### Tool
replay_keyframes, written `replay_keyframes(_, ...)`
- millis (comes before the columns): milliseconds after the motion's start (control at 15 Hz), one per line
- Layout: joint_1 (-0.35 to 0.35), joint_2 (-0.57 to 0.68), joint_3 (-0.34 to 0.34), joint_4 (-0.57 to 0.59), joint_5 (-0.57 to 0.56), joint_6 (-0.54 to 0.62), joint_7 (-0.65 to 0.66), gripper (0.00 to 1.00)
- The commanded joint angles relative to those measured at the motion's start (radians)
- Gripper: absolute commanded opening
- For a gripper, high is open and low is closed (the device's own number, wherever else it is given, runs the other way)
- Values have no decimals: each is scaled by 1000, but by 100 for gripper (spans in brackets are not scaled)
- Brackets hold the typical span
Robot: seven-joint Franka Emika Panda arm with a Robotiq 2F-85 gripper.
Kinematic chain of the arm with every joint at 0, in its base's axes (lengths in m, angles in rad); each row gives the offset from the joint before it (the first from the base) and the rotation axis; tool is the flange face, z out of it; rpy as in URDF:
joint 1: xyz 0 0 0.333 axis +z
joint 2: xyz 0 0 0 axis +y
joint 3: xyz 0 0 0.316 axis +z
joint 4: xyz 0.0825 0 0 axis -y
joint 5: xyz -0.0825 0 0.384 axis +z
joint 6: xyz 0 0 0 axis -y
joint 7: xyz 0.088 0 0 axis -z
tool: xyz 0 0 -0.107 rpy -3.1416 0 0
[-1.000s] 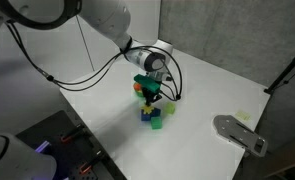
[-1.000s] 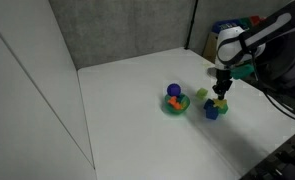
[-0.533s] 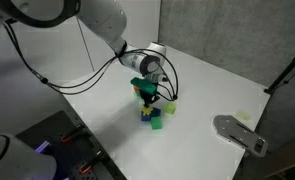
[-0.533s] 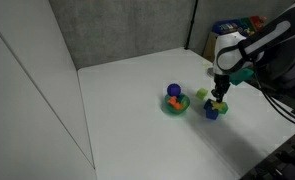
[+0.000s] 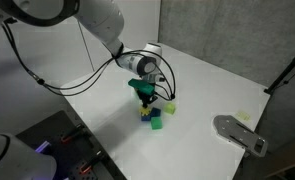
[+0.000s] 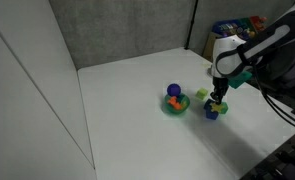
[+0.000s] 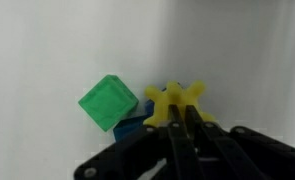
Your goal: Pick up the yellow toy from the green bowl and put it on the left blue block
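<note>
My gripper opens next, since the dark blue block lies directly below the yellow toy and the toy would end on that block.
My gripper (image 7: 180, 110) is shut on the yellow toy (image 7: 175, 98), a star-like piece that sticks out past the fingertips. In the wrist view a dark blue block (image 7: 135, 126) lies just beside and under the toy, with a green cube (image 7: 109, 102) against it. In both exterior views the gripper (image 6: 218, 96) (image 5: 145, 97) hangs right over the blue block (image 6: 213, 111) (image 5: 147, 114). I cannot tell whether the toy touches the block. The green bowl (image 6: 175, 105) stands apart from the gripper and holds a blue ball-like toy (image 6: 173, 90) and an orange toy.
A green cube (image 5: 157, 124) and a light-green cube (image 5: 169, 107) lie close around the blue block. A grey metal bracket (image 5: 239, 132) rests near the table's edge. The white tabletop (image 6: 127, 110) stretches past the bowl.
My gripper, still holding the yellow toy, has shifted slightly and sunk a little closer over the blue block. The bowl and cubes have not moved.
</note>
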Motion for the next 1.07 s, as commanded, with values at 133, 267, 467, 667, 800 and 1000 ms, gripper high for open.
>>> replay_keyframes(133,14,-17,-19,-27,-45,38,29,4)
replay_keyframes(267,13,-17,-18,-30,-45,44,27,4)
replay_keyframes(467,10,-17,-13,-34,-38,48,23,4)
replay_keyframes(667,10,-16,-13,-33,-36,46,23,5)
replay_keyframes(800,8,-18,-11,-35,-32,45,20,36)
replay_keyframes(1000,2,-23,-2,-34,-21,36,9,54)
